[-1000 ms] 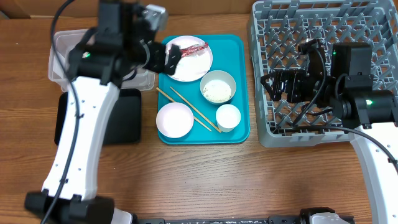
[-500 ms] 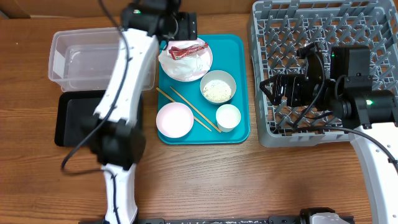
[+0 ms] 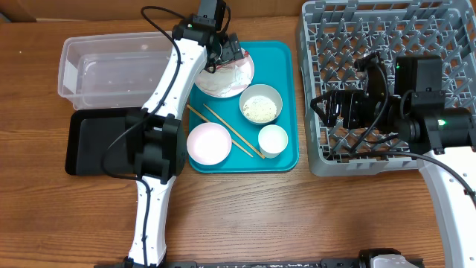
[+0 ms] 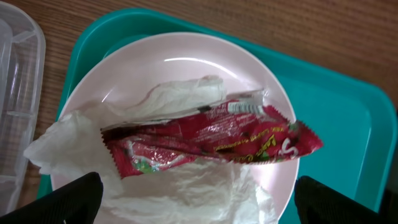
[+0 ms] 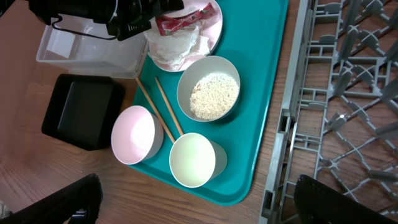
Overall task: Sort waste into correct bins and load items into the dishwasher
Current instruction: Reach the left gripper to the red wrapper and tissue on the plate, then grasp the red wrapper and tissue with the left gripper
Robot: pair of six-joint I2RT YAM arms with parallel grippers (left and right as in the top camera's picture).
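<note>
Next, my left gripper picks up the red wrapper by its middle (image 4: pixel 210 134) together with the tissue, which leaves the pink plate (image 4: pixel 186 59) free to load into the dish rack.
My left gripper (image 4: pixel 199 214) is open just above the pink plate (image 4: pixel 186 59), its fingers either side of the crumpled napkin (image 4: pixel 186 193) and the red wrapper (image 4: pixel 211 146) lying on it. In the overhead view it (image 3: pixel 227 52) hovers over the plate (image 3: pixel 223 83). My right gripper (image 5: pixel 199 208) is open and empty, held over the dish rack's (image 3: pixel 372 45) left edge. A bowl of rice (image 3: pixel 260 105), an empty bowl (image 3: pixel 209 143), a cup (image 3: pixel 272 139) and chopsticks (image 3: pixel 223 130) lie on the teal tray (image 3: pixel 286 59).
The clear tub (image 3: pixel 111 71) stands left of the teal tray, with the black tray (image 3: pixel 97 141) in front of it. The left arm stretches up across the black tray and the tub's right end. The rack (image 5: pixel 348 93) fills the right side.
My left arm has swung from over the tub's right end to the plate, and its gripper now hangs over the wrapper. The right arm has barely moved.
</note>
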